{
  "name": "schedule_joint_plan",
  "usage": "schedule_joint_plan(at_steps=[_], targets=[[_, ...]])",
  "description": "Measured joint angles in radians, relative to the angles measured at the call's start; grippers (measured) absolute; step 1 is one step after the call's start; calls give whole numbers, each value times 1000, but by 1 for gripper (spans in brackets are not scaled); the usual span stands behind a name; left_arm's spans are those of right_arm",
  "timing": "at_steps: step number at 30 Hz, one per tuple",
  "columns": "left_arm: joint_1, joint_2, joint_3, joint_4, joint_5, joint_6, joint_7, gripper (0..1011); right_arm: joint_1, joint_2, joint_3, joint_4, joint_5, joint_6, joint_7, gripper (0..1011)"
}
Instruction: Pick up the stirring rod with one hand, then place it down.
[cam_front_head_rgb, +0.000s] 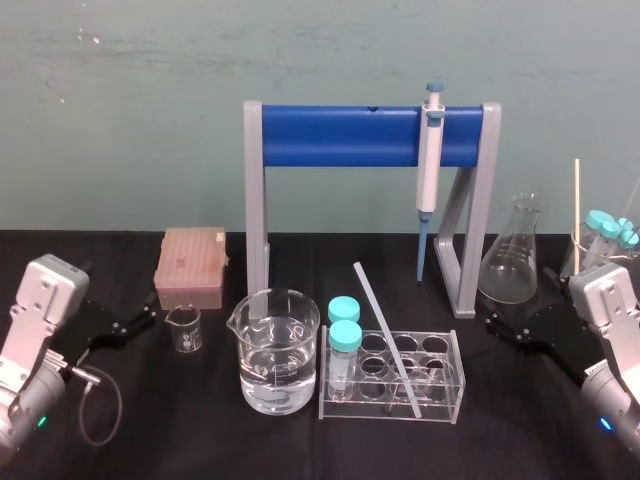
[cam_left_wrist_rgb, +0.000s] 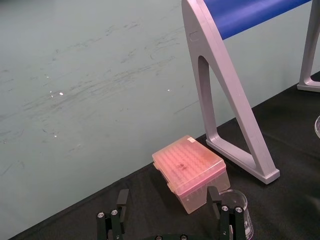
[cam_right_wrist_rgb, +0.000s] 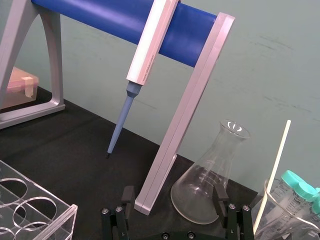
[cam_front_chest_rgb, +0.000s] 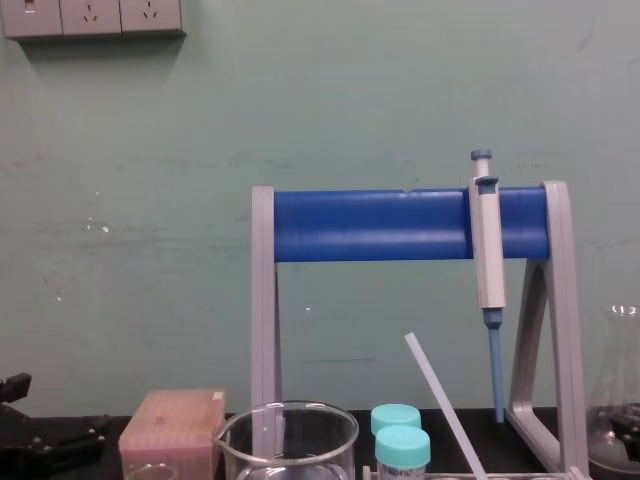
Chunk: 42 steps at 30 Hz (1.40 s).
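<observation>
My right gripper grabs the rod by its bare upper part (cam_front_chest_rgb: 425, 365) next, since the rack and capped tubes crowd the rod's lower part.
The stirring rod (cam_front_head_rgb: 385, 335) is a thin, whitish, translucent stick. It leans in the clear test-tube rack (cam_front_head_rgb: 455, 400) at the table's centre, its upper end tilted back and to the left; the chest view has the stirring rod (cam_front_chest_rgb: 440, 400) rising from the bottom edge. My left gripper (cam_front_head_rgb: 145, 318) rests at the far left of the table, open, with its fingertips (cam_left_wrist_rgb: 122, 200) apart and nothing between them. My right gripper (cam_front_head_rgb: 500, 325) sits at the far right, open and holding nothing, with its fingertips (cam_right_wrist_rgb: 128, 195) pointing towards the flask. Both are well away from the rod.
A large glass beaker (cam_front_head_rgb: 278, 350) of water stands left of the rack, with a small beaker (cam_front_head_rgb: 184, 328) and a pink tip box (cam_front_head_rgb: 192, 265) further left. A pipette (cam_front_head_rgb: 430, 170) hangs on the blue-barred stand (cam_front_head_rgb: 340, 137). A conical flask (cam_front_head_rgb: 512, 262) and a cream stick (cam_front_head_rgb: 576, 215) are at the right.
</observation>
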Motion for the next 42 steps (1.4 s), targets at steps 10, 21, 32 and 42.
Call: schedule_joint_plan(at_steps=[10,21,32,42], targets=[[0,0,0,0,0,0,0,1000,0,0,0,0,0,0,0,1000],[0,0,0,0,0,0,0,1000,0,0,0,0,0,0,0,1000],[0,0,0,0,0,0,0,1000,0,0,0,0,0,0,0,1000],[0,0,0,0,0,0,0,1000,1,0,3,3,-5,2,1,1000]])
